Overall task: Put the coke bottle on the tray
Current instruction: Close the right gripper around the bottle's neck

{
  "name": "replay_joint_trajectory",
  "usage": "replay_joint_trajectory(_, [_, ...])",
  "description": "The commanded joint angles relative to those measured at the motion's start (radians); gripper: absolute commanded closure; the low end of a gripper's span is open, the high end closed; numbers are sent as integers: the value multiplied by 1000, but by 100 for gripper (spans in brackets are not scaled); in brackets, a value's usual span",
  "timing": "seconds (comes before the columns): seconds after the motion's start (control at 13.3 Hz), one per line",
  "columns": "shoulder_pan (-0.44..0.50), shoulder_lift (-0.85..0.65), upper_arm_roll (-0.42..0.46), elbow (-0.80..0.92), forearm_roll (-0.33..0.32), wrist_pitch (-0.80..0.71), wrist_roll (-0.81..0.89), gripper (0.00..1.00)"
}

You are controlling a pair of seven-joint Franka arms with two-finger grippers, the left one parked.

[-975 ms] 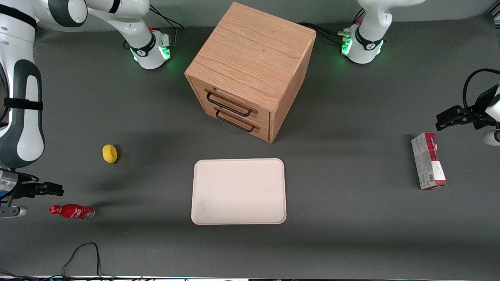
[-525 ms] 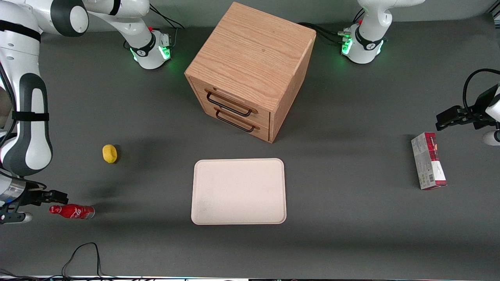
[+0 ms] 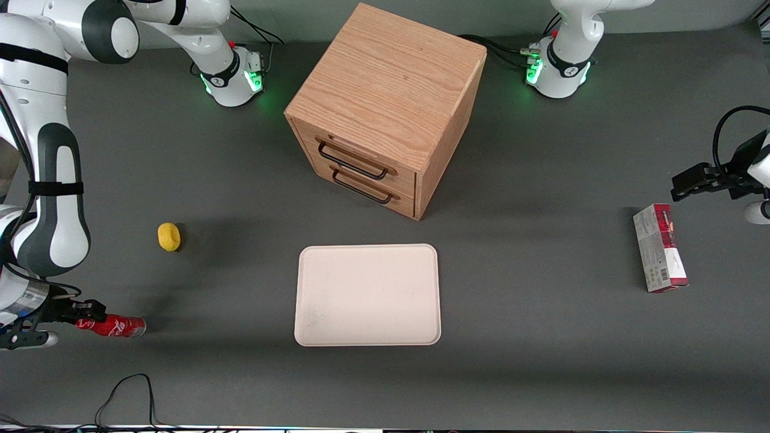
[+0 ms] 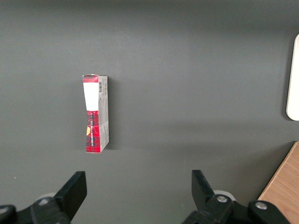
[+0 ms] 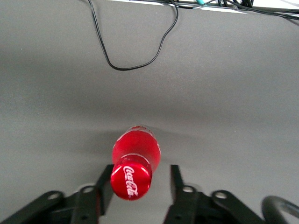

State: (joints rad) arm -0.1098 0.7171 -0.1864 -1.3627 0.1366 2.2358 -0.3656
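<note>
The gripper grabs the coke bottle by its neck end (image 3: 84, 324) next, to place it on the tray (image 3: 367, 294).
The coke bottle (image 3: 117, 326) lies on its side on the dark table at the working arm's end, cap toward my gripper. In the right wrist view the bottle (image 5: 135, 161) points its red cap at the camera, between my fingers. My gripper (image 3: 84, 314) is open, its fingers on either side of the bottle's cap end; one finger (image 5: 104, 184) is close to the cap, the other finger (image 5: 175, 182) stands apart from it. The cream-pink tray (image 3: 367, 294) lies flat mid-table, nearer the front camera than the wooden cabinet.
A wooden drawer cabinet (image 3: 385, 108) stands farther back mid-table. A yellow lemon-like thing (image 3: 169, 236) lies farther from the camera than the bottle. A red-and-grey carton (image 3: 660, 248) lies toward the parked arm's end. A black cable (image 3: 123, 394) loops near the front edge.
My gripper has come down and toward the bottle, from beside its cap to around the cap end. The bottle has not moved.
</note>
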Motion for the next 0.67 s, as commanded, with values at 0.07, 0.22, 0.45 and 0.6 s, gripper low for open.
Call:
replay_joint_trajectory(0.07, [-11,5,7,8,29,1,-35,100])
replay_joint_trajectory(0.22, [-8,-5,7,11,32,-10,-18,100])
replay_joint_trajectory(0.45, [16,-69,7,30,29,-122,65,100])
replay_joint_trajectory(0.6, [71,-149,7,60,18,-253,192,100])
